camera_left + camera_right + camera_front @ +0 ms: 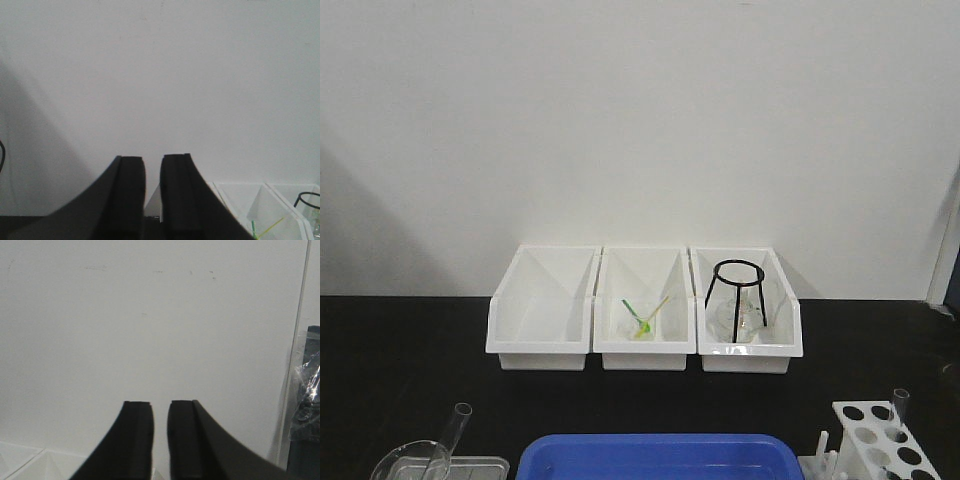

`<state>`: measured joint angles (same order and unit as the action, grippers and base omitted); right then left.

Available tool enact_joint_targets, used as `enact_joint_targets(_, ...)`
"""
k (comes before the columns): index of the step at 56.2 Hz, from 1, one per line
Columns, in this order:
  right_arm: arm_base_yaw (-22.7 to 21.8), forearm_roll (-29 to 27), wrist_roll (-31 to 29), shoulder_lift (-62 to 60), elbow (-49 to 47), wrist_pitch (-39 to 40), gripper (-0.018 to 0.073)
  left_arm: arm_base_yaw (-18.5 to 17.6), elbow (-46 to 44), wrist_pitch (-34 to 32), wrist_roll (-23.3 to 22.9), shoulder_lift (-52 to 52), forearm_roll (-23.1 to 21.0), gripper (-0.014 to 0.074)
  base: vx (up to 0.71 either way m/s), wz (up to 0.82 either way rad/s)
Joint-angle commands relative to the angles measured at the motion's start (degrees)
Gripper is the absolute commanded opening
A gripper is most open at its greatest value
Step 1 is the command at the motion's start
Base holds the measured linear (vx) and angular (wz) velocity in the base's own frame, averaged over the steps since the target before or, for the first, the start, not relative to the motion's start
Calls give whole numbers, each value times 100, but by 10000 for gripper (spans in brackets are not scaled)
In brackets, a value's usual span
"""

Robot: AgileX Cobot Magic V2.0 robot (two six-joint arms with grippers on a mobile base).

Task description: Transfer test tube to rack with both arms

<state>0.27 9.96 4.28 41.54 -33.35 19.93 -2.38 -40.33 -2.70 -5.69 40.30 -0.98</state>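
My left gripper grips the clear test tube by its open upper end (458,419) next, to hand it toward the rack (876,440).
A slim clear test tube (455,428) leans in a wide glass beaker (412,464) at the front left of the black table. At the front right stands the white rack (876,440), with another clear tube (900,404) upright in a far hole. Neither arm appears in the front view. In its own wrist view my left gripper (152,159) faces the white wall, its black fingers (131,200) close together with nothing between them. My right gripper (160,402) looks the same, held level toward the wall with only a narrow slit between its fingers (137,440).
Three white open bins (542,345) stand in a row at the back of the table. The middle one holds a green-and-yellow item (642,322), the right one a black wire tripod (735,300) over glassware. A blue tray (655,455) lies at the front centre.
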Motion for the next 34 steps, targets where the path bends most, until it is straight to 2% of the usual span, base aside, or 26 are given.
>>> enact_joint_targets(1, -22, 25, -2, 5, -216, 348, 412, -12, -208, -352, 2, 44, -32, 443, 0, 0)
enact_joint_targets(8, -22, 24, -2, 5, -216, 236, 571, -12, -208, -399, 2, 38, -32, 540, 0, 0)
enact_joint_targets(13, -22, 12, 3, 5, -216, 313, 631, -12, -208, -534, -40, -4, -77, 561, 0, 0)
enact_joint_targets(20, -22, -2, 166, 5, -216, 344, 645, -19, -208, -631, -215, 4, -77, 559, 0, 0)
enact_joint_targets(26, -22, 9, 396, 19, -205, 234, 629, -130, -208, -167, -64, 152, 44, 559, 0, 0)
enact_joint_targets(30, -22, 48, 395, 78, -198, 130, 613, -302, -208, 270, 156, 357, 268, 559, 0, 0)
enact_joint_targets(34, -22, 45, 395, 94, -198, 64, 591, -485, -208, 566, 343, 633, 293, 559, 0, 0)
